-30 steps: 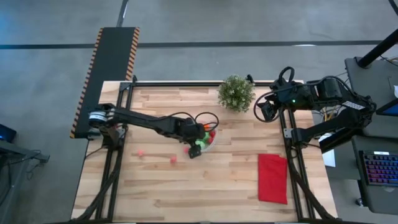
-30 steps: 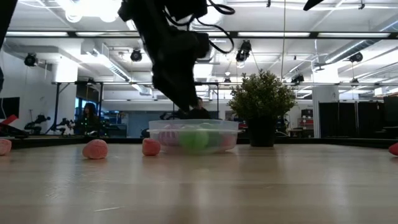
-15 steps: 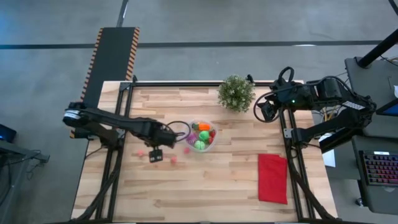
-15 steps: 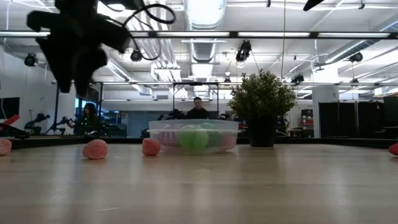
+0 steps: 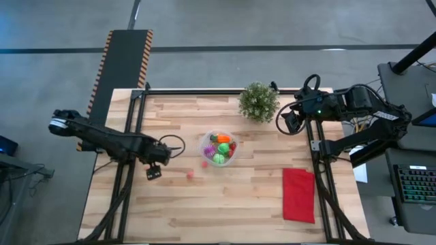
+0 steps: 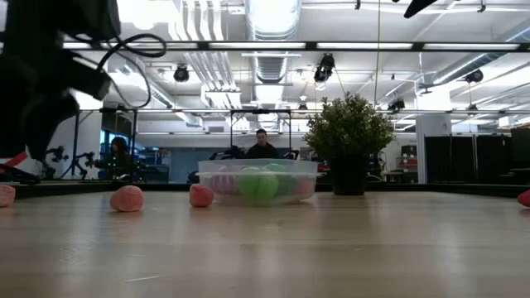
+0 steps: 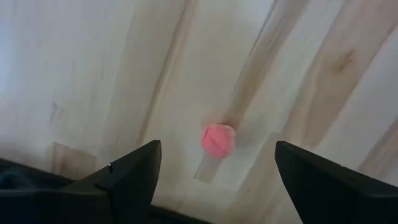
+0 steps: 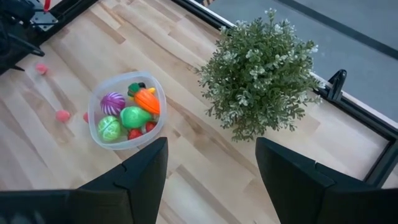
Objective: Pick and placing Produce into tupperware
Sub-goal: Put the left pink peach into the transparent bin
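Note:
The loose produce needs to go into the tupperware [image 5: 219, 148], so my left gripper should grab the small pink piece by its rounded body [image 5: 190, 174] next.
The clear round bowl [image 5: 219, 148] sits mid-table and holds green, orange, purple and red toy pieces [image 8: 135, 116]. Small pink pieces lie loose on the wood: one beside the bowl's left wall [image 5: 204, 163], one nearer [image 5: 189, 175]. A third [image 7: 217, 139] lies below my left gripper [image 5: 153, 172]. That gripper hovers open near the table's left edge, a finger on either side of the piece in the left wrist view, touching nothing. My right gripper [image 5: 286, 121] waits open at the far right, beside the potted plant [image 5: 258, 101].
A flat red cloth [image 5: 298, 195] lies at the table's near right. The potted plant [image 6: 349, 136] stands at the far edge, behind and right of the bowl [image 6: 258, 180]. In the low view, pink pieces [image 6: 127, 198] rest left of the bowl. Bare wood spans the near half.
My left gripper has swung from over the bowl toward the table's left edge and now hangs above the leftmost pink piece. The bowl and the loose pink pieces have stayed in place.

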`<state>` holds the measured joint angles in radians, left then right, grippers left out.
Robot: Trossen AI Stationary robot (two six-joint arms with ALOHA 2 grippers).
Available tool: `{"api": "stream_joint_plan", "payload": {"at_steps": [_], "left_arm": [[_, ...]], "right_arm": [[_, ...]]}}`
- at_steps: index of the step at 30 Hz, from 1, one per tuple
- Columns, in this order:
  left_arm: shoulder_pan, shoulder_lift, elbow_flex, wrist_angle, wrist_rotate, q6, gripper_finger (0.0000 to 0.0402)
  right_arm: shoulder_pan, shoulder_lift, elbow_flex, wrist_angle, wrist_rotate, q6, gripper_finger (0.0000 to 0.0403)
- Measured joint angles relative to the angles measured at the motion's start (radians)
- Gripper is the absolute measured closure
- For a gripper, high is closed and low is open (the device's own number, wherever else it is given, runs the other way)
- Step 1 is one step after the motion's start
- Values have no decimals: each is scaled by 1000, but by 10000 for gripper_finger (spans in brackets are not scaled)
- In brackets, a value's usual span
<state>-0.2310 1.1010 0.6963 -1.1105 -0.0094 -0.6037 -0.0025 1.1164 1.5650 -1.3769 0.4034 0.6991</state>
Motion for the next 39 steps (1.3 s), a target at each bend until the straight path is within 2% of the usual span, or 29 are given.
{"api": "stream_joint_plan", "payload": {"at_steps": [7,13,20,32,35,39], "left_arm": [[0,-105,-138,85,23,-39,103],[0,-128,-194,119,36,-43,128],[0,-69,-211,184,44,-46,155],[0,115,-208,213,50,-46,158],[0,124,-199,217,51,-44,164],[-2,108,-196,222,51,-45,196]], "right_arm": [[0,0,-9,-1,0,14,168],[0,0,-12,-1,0,31,167],[0,0,-12,0,0,34,168],[0,0,-13,0,0,34,168],[0,0,-13,-1,0,34,168],[0,0,-13,-1,0,33,168]]}}
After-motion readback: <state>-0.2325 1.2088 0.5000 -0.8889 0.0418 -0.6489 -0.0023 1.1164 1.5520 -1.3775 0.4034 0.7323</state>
